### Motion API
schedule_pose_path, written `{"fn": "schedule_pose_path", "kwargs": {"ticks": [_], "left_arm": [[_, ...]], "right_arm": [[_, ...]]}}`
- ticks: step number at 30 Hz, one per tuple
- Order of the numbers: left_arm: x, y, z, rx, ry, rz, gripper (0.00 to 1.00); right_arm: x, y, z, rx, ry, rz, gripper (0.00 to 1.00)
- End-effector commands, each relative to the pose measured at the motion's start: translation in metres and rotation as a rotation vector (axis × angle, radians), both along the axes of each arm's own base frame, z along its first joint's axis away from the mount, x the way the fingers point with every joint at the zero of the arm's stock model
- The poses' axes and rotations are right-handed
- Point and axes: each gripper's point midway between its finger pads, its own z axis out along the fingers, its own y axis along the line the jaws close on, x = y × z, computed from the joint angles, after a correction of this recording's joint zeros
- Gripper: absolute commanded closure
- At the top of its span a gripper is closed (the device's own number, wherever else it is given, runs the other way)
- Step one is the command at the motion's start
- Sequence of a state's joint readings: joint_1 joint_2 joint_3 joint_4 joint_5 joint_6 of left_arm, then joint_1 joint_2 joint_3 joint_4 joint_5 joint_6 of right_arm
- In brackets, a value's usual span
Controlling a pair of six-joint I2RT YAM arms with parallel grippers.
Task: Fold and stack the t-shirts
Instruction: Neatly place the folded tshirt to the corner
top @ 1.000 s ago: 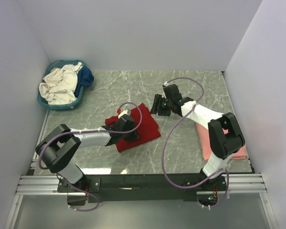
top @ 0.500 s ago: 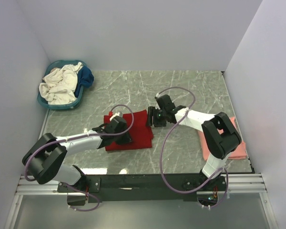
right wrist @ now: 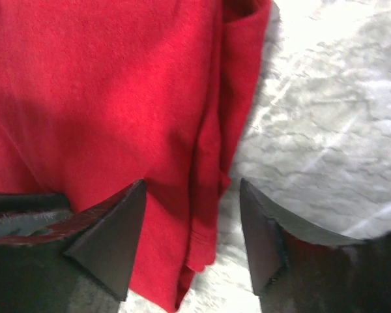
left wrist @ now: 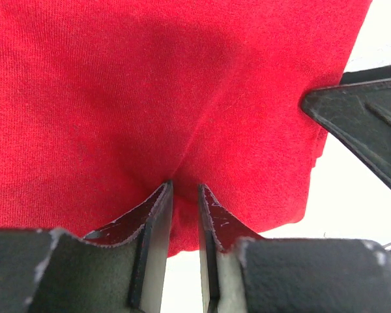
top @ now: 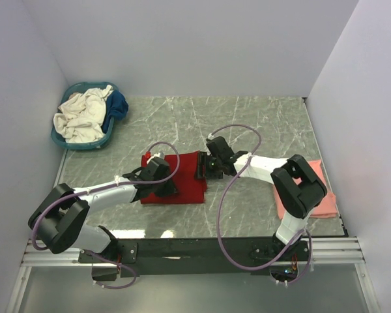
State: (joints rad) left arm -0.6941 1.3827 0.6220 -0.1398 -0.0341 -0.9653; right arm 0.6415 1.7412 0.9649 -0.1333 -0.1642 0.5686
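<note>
The red t-shirt's layered edge (top: 202, 173) (right wrist: 205, 182) faces the salmon pink t-shirt. My right gripper should grab it there next, to stack the red t-shirt on the salmon pink one still folded.
The deep red t-shirt (top: 182, 177) lies folded flat on the table's middle. My left gripper (top: 164, 184) is shut on its near left edge, pinching a fold of the red cloth (left wrist: 182, 130) between the fingers. My right gripper (top: 203, 168) is open over the shirt's right edge (right wrist: 208, 156), one finger on the cloth and the other above bare table. A folded salmon pink t-shirt (top: 316, 195) lies at the right. A cream-white t-shirt (top: 81, 117) and a dark blue one (top: 119, 104) sit in the basket.
The teal plastic basket (top: 85, 145) stands at the back left corner. The marbled grey table (top: 247, 124) is walled on three sides. The right arm's dark finger (left wrist: 365, 124) shows at the right of the left wrist view.
The red shirt has been dragged left and turned square to the table. My left gripper moved left with it. My right gripper swung down and left onto the shirt's right edge.
</note>
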Motion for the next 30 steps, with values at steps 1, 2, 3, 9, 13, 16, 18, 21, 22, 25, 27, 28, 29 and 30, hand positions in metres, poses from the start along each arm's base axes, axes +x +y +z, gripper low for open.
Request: {"fn": "schedule_pose_path", "kwargs": {"ticks": [1,2,3,9,13,16,18,21,22,25,27,28,29,30], "left_arm": [[0.001,0.000,0.006,-0.008,-0.011,-0.011,0.72],[0.001,-0.001,0.007,-0.013,-0.015,-0.009,0.72],[0.001,-0.002,0.008,-0.019,-0.014,-0.010,0.72],[0.002,-0.001,0.015,-0.030,-0.029,-0.005,0.72],[0.006,0.001,0.028,-0.031,-0.051,0.009,0.71],[0.015,0.003,0.047,-0.036,-0.088,0.021,0.70],[0.027,0.006,0.070,-0.045,-0.138,0.030,0.70],[0.037,0.012,0.097,-0.067,-0.183,0.046,0.69],[0.039,0.013,0.105,-0.072,-0.196,0.042,0.70],[0.042,0.016,0.120,-0.092,-0.221,0.045,0.70],[0.042,0.016,0.127,-0.102,-0.230,0.046,0.70],[0.041,0.015,0.129,-0.109,-0.231,0.044,0.70],[0.042,0.015,0.130,-0.110,-0.232,0.042,0.69],[0.042,0.016,0.130,-0.112,-0.231,0.044,0.70]], "right_arm": [[0.006,0.004,-0.009,-0.042,-0.011,-0.035,0.35],[0.006,0.005,-0.011,-0.047,-0.009,-0.039,0.36],[0.005,0.005,-0.014,-0.056,-0.003,-0.038,0.36],[0.005,0.007,-0.024,-0.125,-0.003,-0.054,0.47],[0.005,0.006,-0.028,-0.159,-0.006,-0.059,0.90],[0.007,0.000,-0.028,-0.191,-0.008,-0.085,1.00],[0.013,-0.009,-0.023,-0.242,-0.020,-0.126,1.00],[0.025,-0.020,-0.007,-0.295,-0.041,-0.203,1.00],[0.032,-0.028,-0.001,-0.333,-0.074,-0.246,1.00],[0.046,-0.047,0.018,-0.393,-0.120,-0.363,1.00],[0.054,-0.057,0.028,-0.446,-0.119,-0.425,1.00],[0.062,-0.067,0.032,-0.474,-0.128,-0.467,1.00],[0.075,-0.066,0.046,-0.466,-0.144,-0.497,1.00],[0.073,-0.077,0.039,-0.517,-0.104,-0.515,1.00]]}}
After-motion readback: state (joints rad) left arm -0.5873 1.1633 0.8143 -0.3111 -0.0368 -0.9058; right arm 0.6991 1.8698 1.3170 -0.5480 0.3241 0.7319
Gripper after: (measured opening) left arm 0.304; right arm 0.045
